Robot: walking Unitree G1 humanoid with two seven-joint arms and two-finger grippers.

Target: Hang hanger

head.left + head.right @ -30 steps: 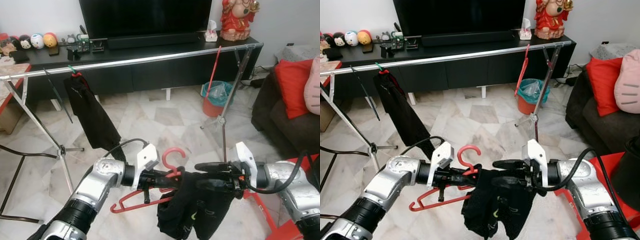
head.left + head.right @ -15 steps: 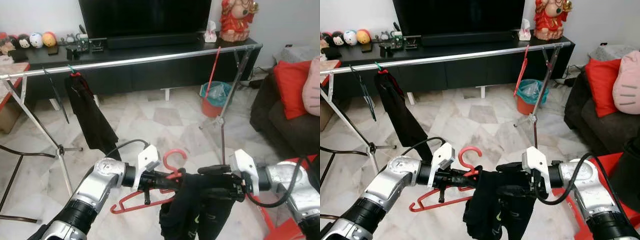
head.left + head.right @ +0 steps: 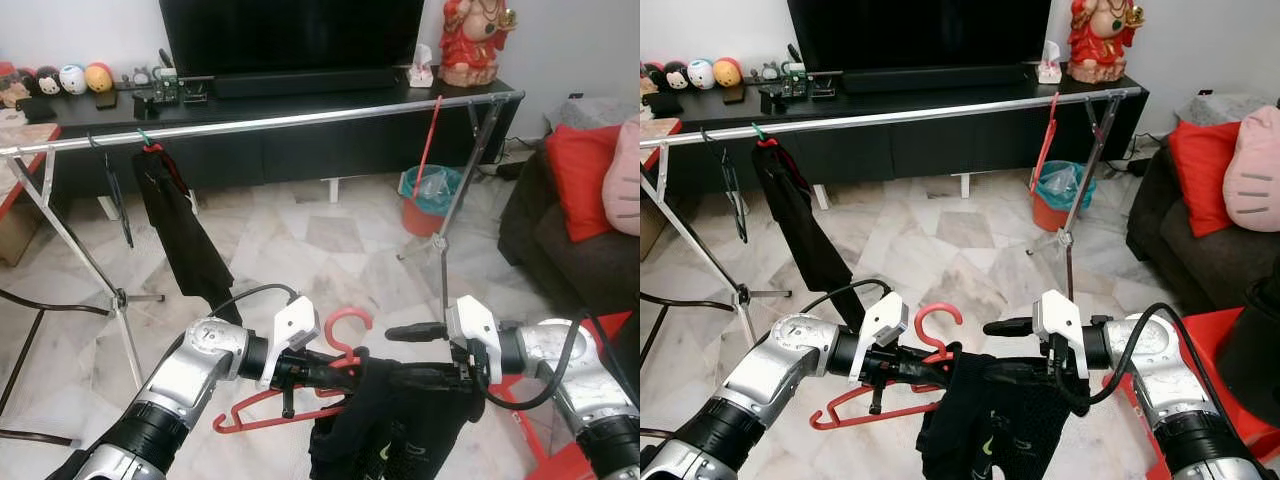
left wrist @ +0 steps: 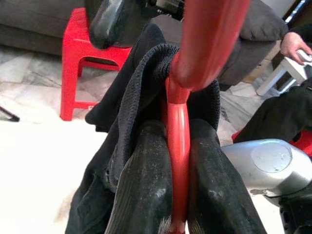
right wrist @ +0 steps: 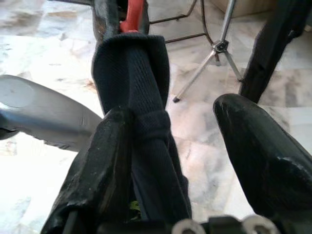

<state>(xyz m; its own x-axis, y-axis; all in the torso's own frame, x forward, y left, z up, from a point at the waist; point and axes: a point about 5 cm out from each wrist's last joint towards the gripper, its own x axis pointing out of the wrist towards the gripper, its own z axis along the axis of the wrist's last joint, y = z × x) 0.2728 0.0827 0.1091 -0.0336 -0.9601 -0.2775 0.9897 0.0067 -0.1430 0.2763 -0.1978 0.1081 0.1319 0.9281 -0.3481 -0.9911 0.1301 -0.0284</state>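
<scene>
The loose cloth below hangs slack, so my right gripper should next grab the garment by its raised ribbed fold (image 5: 150, 119), which stands up.
My left gripper (image 3: 325, 372) is shut on the neck of a red hanger (image 3: 345, 325), low in front of me; its fingers (image 4: 146, 185) clamp the red stem (image 4: 178, 126). A black garment (image 3: 390, 435) drapes over the hanger's right side and hangs down. My right gripper (image 3: 390, 352) is open right beside it. One of its fingers lies against the near side of the cloth (image 5: 141, 87), and the other finger (image 5: 258, 146) stands clear. The chrome rail (image 3: 300, 117) runs across the room ahead, well beyond both grippers.
On the rail hang a black garment (image 3: 180, 235), a black hanger (image 3: 115, 200) and a red hanger (image 3: 430, 130). Behind stands a black TV cabinet (image 3: 300, 150). A red bin (image 3: 428, 205), a sofa with a red cushion (image 3: 585, 165) and a red stool (image 3: 545, 440) are on the right.
The right gripper has shifted slightly left toward the hanger and its fingers stand wider apart. The garment sags lower over the hanger. The left gripper keeps its hold.
</scene>
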